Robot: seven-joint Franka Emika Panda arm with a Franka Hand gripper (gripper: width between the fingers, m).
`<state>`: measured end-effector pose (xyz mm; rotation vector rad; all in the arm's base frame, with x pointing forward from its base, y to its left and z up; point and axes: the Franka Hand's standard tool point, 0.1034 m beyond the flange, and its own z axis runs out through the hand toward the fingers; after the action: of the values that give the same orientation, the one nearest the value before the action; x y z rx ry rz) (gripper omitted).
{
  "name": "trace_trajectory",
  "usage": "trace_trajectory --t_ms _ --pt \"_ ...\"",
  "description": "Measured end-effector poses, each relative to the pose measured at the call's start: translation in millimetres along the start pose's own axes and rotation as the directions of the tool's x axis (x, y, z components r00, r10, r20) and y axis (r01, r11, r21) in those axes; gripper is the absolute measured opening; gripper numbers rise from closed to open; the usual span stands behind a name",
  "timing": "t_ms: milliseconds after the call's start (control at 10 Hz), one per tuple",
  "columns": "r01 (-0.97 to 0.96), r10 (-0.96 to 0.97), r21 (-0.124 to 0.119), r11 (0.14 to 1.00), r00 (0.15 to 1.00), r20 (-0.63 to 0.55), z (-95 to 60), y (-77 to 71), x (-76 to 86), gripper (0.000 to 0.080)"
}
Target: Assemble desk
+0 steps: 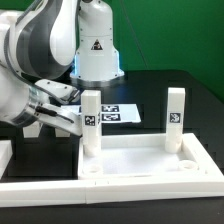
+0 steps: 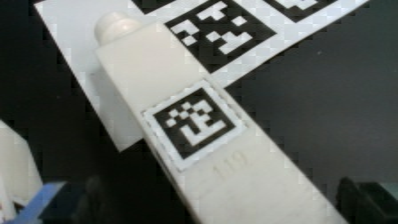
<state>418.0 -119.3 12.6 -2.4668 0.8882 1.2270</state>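
My open fingers straddle the lying leg; closing now catches it.
The desk tabletop (image 1: 140,158), a white tray with a raised rim, lies at the front of the exterior view. Two white tagged legs stand upright in its far corners, one on the exterior view's left (image 1: 91,125) and one on the right (image 1: 175,118). In the wrist view a third leg (image 2: 187,120) lies flat on the table, its rounded end resting over the marker board (image 2: 214,30). My gripper (image 2: 205,205) is open and straddles this leg. A dark gap shows between the leg and each finger (image 2: 368,197). In the exterior view the gripper (image 1: 62,112) hangs low, to the left of the tabletop.
The marker board (image 1: 110,112) lies behind the tabletop, near the robot base (image 1: 95,50). A white piece (image 1: 8,158) sits at the exterior view's left edge, and another white shape (image 2: 15,165) shows beside the lying leg. The table is black.
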Motion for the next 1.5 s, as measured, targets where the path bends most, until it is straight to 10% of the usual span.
trace_trajectory --t_ms 400,600,1500 --pt "-0.004 0.004 -0.003 1.000 1.000 0.000 0.0 0.7 0.2 0.0637" --pt "-0.003 0.003 -0.003 1.000 1.000 -0.001 -0.1 0.7 0.5 0.0286" --pt "-0.003 0.003 -0.003 1.000 1.000 -0.002 -0.1 0.7 0.6 0.0287"
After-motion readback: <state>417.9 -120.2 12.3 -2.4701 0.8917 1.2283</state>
